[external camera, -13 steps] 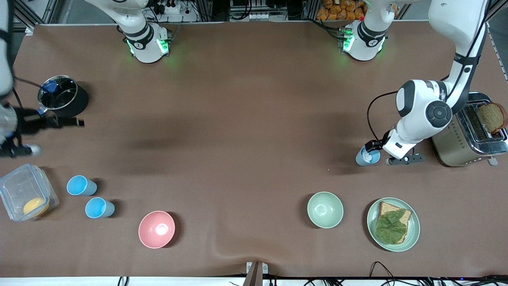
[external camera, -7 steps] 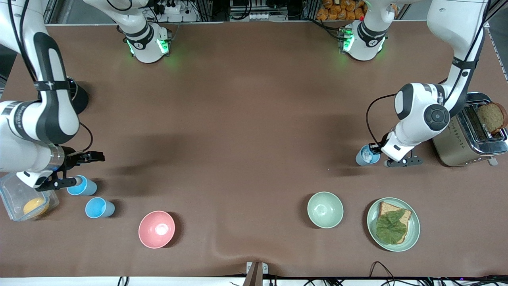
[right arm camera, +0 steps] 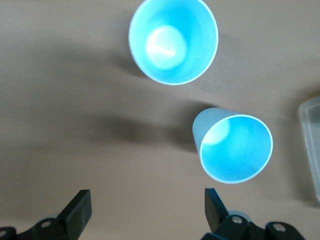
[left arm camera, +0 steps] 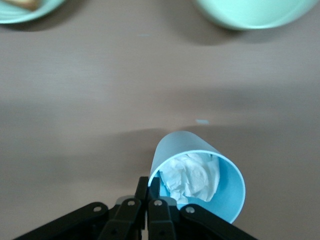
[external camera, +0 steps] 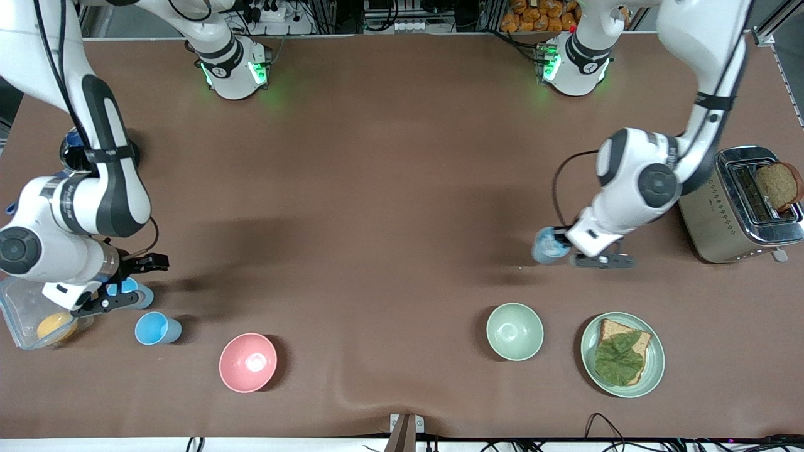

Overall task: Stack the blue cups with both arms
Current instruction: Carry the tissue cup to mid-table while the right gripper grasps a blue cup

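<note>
I should use my right gripper next to pick up the cup beside the clear container (external camera: 31, 315) by its rim (external camera: 134, 282), so I can stack the blue cups.
My left gripper (external camera: 563, 241) is shut on the rim of a grey-blue cup (external camera: 548, 246), over the table above the pale green bowl. In the left wrist view this cup (left arm camera: 220, 200) holds crumpled white paper (left arm camera: 192, 172) and leans away from the gripper (left arm camera: 154, 189). My right gripper (external camera: 122, 284) hangs open over a bright blue cup (external camera: 138, 291), partly hiding it. A second bright blue cup (external camera: 157, 328) stands nearer the front camera. In the right wrist view both cups (right arm camera: 235, 150) (right arm camera: 173, 40) are upright and empty, with nothing between that gripper's fingers (right arm camera: 146, 212).
A pink bowl (external camera: 248, 363) and a pale green bowl (external camera: 515, 331) stand near the front edge. A green plate (external camera: 653, 370) holds bread with a leaf. A toaster (external camera: 722, 220) stands beside the left arm. A clear container (external camera: 19, 301) lies beside the blue cups.
The left gripper shut on the grey-blue cup and moved it toward the table's middle. The right arm swung in from the table's end to hang over the bright blue cups.
</note>
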`<act>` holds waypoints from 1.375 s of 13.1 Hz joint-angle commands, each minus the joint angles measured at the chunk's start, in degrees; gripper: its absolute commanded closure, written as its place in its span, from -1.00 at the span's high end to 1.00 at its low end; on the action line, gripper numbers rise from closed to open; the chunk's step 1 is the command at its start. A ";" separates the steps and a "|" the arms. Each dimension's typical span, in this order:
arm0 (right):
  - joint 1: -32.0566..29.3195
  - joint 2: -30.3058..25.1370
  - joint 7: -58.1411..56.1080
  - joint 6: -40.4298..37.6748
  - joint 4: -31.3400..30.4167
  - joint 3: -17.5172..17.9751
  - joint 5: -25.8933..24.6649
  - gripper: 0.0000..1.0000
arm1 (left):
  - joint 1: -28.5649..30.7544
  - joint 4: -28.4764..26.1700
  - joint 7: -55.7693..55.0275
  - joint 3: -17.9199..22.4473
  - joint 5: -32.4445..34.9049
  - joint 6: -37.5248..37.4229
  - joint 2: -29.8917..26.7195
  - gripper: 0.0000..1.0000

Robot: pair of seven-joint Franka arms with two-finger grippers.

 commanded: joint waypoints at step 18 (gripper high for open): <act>-4.75 5.17 -14.26 6.80 0.64 0.68 -0.95 -1.00 | -26.12 22.52 -48.78 -4.75 1.38 -1.82 13.80 1.00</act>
